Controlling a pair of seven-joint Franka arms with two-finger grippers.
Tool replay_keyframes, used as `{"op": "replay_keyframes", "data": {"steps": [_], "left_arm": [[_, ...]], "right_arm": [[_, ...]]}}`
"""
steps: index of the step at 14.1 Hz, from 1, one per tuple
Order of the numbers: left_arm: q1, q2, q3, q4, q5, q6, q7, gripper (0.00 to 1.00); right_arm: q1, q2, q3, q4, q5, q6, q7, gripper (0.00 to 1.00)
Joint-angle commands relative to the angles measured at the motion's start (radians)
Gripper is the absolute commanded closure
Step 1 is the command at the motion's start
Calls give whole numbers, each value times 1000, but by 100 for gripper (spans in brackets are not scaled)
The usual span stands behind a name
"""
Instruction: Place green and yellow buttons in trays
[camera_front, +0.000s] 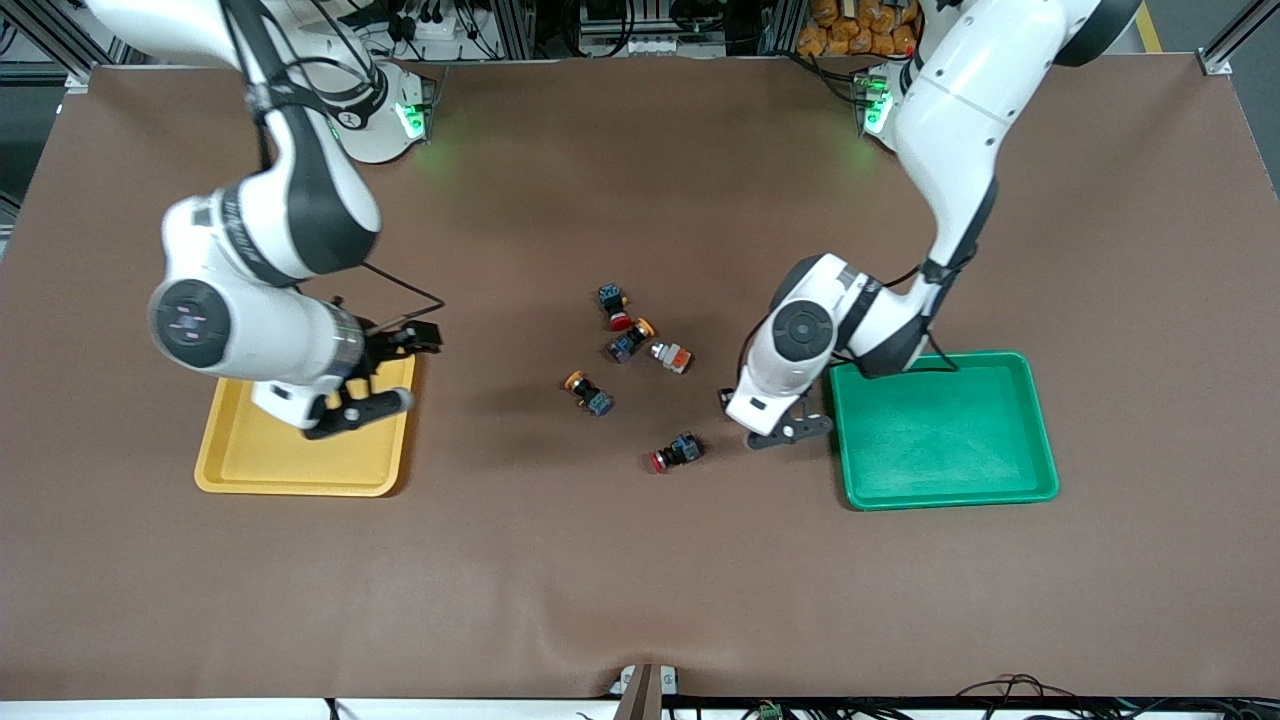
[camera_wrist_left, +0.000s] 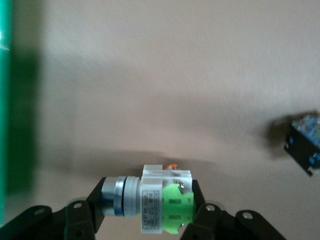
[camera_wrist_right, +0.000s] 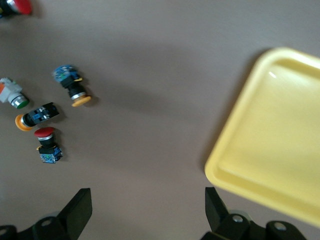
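The yellow button has a blue block on its back end. My right gripper needs to grab it next by its black body (camera_front: 587, 392) to put it in the yellow tray (camera_front: 290, 460).
My left gripper (camera_wrist_left: 149, 201) is shut on the green button (camera_wrist_left: 167, 210), a pale grey-white block with a green face and a silver collar, one finger at each end. In the front view this gripper (camera_front: 785, 432) sits low beside the green tray (camera_front: 945, 430), at the tray's edge toward the table's middle, and hides the button. Two yellow buttons (camera_front: 588, 391) (camera_front: 632, 338) lie on their sides mid-table. My right gripper (camera_front: 386, 374) hangs open with nothing in it over the corner of the yellow tray (camera_front: 290, 460). Its wrist view shows the tray (camera_wrist_right: 270, 140) and both yellow buttons (camera_wrist_right: 74, 89) (camera_wrist_right: 35, 118).
Two red-capped black switches (camera_front: 614, 308) (camera_front: 677, 452) and a grey switch with an orange face (camera_front: 672, 356) lie among the yellow buttons. The brown mat is bare around both trays. The green tray's rim (camera_wrist_left: 4, 75) shows in the left wrist view.
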Motion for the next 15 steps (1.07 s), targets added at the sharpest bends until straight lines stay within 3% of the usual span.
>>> {"op": "replay_keyframes", "data": {"steps": [1,7,10,12,15], "left_arm": [[77,-98,-2,-17,25,-89,87,100],[262,-107,-1,-29,25,-146,376,100],[309,-73,8,-24,49,-138,391,100],[343,-52,5,-20,132,-134,391,100],[366,-43,5,-20,137,-126,393,100]], "right_arm": [[54,51,-5,12,14,39,-57,0],[220,148,-6,7,2,300,-49,0],[262,209,-6,-11,2,415,-42,0],[281,241,-6,-25,4,481,-8,0],[298,274,-6,-25,-1,533,3,0]]}}
